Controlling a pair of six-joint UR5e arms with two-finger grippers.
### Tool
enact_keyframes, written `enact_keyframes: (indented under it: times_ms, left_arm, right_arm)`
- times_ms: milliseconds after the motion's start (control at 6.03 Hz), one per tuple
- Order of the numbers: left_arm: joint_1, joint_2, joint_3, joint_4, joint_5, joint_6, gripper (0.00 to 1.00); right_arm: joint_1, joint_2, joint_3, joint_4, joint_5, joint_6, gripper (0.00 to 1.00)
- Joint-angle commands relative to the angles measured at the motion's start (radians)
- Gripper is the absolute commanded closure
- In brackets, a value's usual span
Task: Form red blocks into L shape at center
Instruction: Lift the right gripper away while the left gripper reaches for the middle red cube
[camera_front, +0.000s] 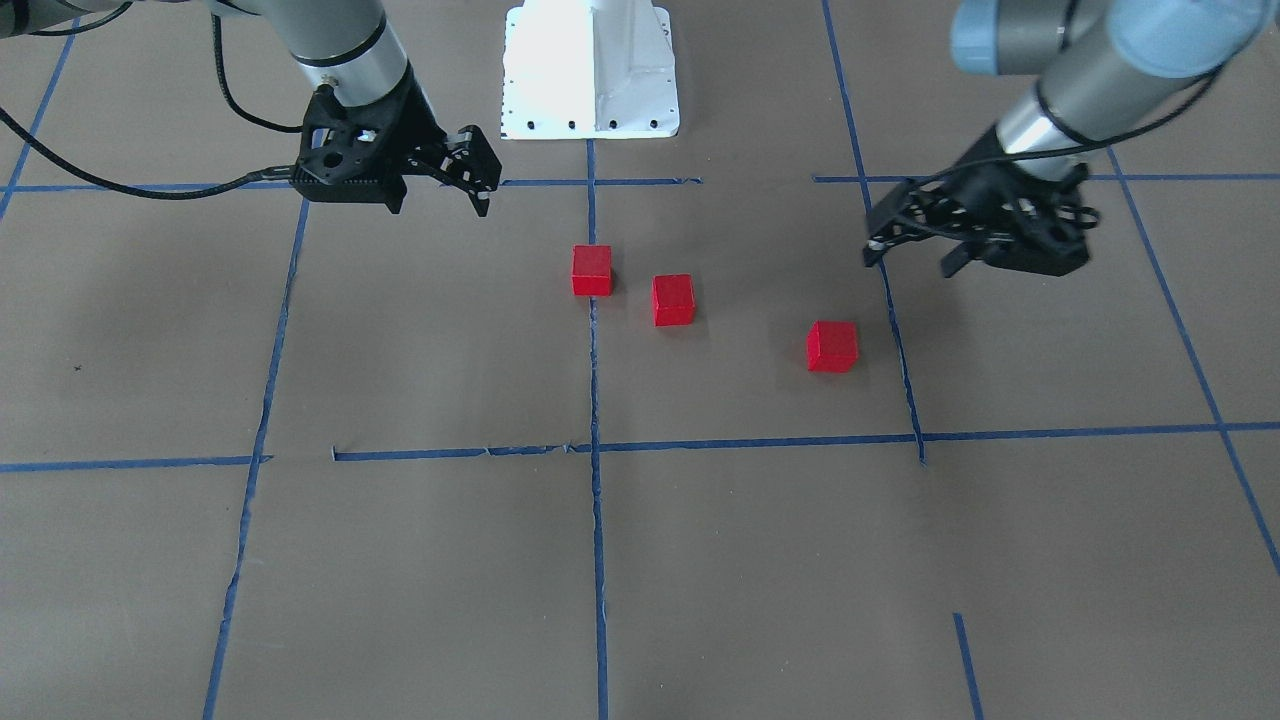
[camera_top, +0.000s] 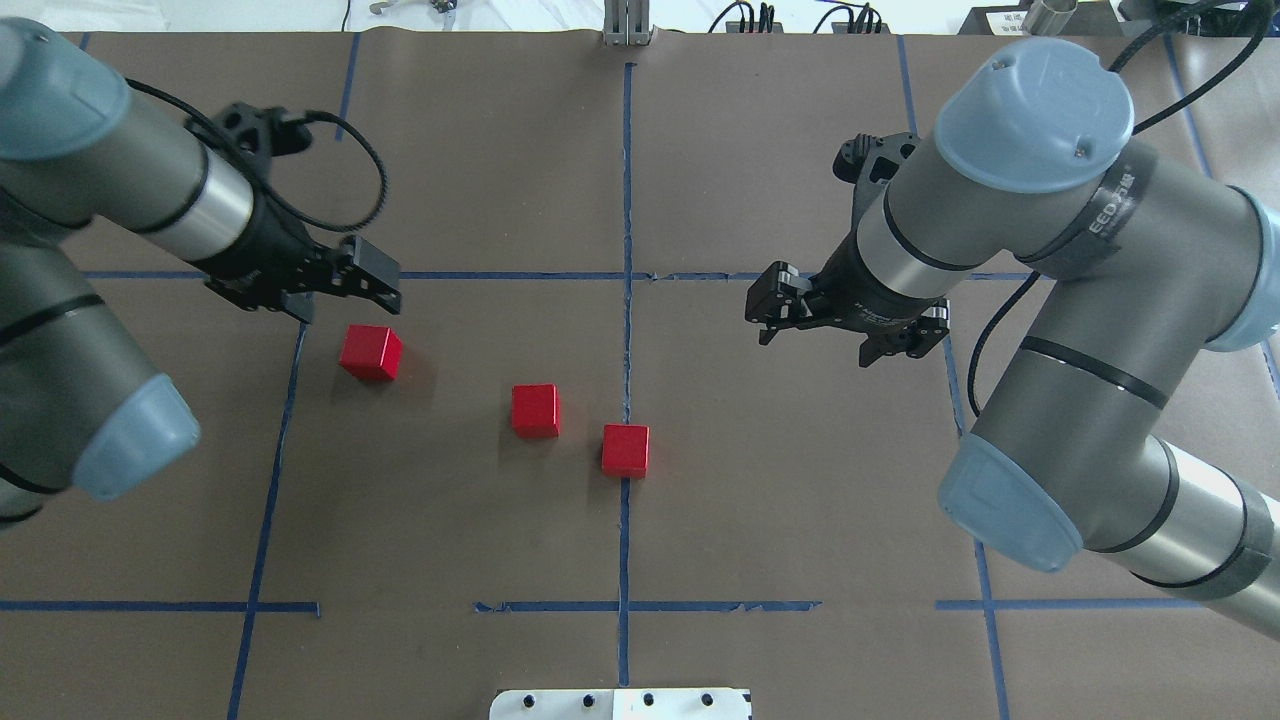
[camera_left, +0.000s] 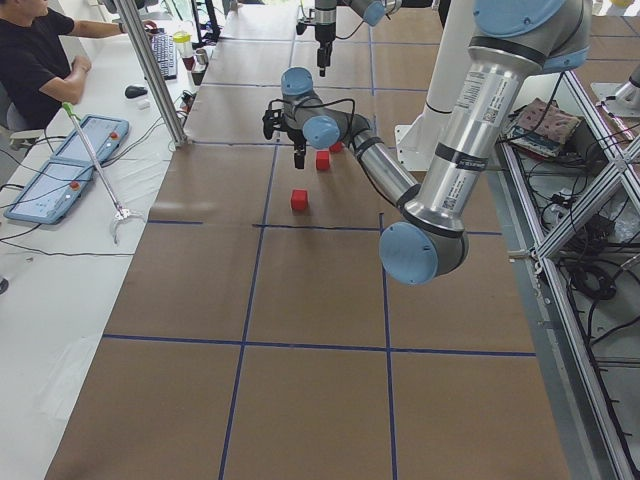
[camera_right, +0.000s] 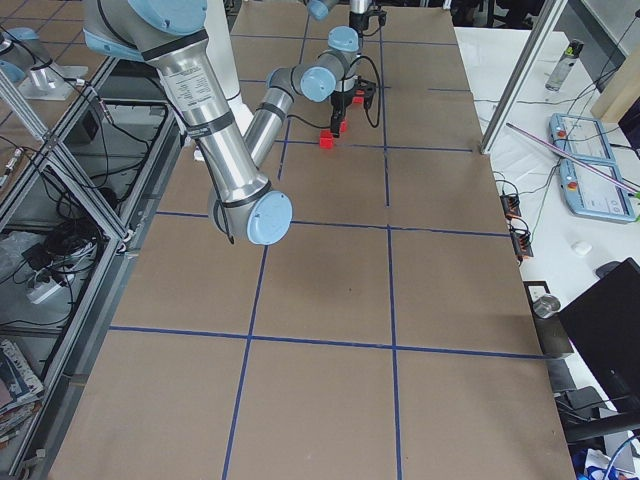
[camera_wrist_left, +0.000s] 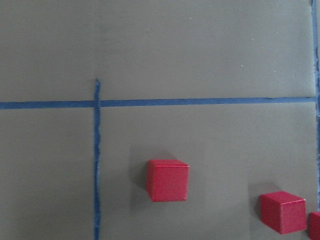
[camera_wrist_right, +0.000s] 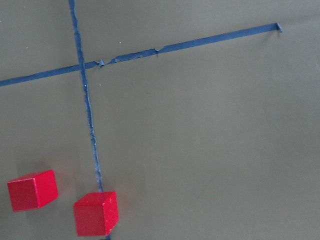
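A red block needs to be grabbed next by its opposite sides with my left gripper, so that it can help form the L at the center.
Three red blocks lie apart on the brown table. One (camera_top: 370, 352) (camera_front: 832, 346) is toward my left side, one (camera_top: 536, 411) (camera_front: 673, 300) is near the middle, and one (camera_top: 626, 450) (camera_front: 592, 270) sits on the central blue line. My left gripper (camera_top: 385, 285) (camera_front: 900, 245) hovers open and empty just beyond the left block. My right gripper (camera_top: 762, 310) (camera_front: 480, 175) hovers open and empty, well right of the blocks. The left wrist view shows the left block (camera_wrist_left: 168, 180) below centre. The right wrist view shows two blocks (camera_wrist_right: 32, 190) (camera_wrist_right: 96, 213) at its lower left.
Blue tape lines (camera_top: 627, 300) mark a grid on the table. The white robot base (camera_front: 590, 70) stands at the near edge between the arms. An operator (camera_left: 35, 60) sits at a side desk alongside the table.
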Motion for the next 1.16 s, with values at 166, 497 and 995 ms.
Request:
enact_keyframes:
  times_ms: [166, 497, 995]
  left_arm:
    - [0.225, -0.148, 0.171, 0.002, 0.219, -0.074, 0.00]
    - [0.237, -0.178, 0.209, 0.013, 0.215, -0.200, 0.00]
    - [0.249, -0.228, 0.267, 0.019, 0.242, -0.200, 0.00]
  right_arm:
    - [0.025, -0.098, 0.062, 0.000, 0.005, -0.015, 0.00]
    - [0.022, -0.117, 0.077, 0.000, 0.002, -0.015, 0.00]
    - [0.017, -0.117, 0.074, 0.000, -0.002, -0.015, 0.00]
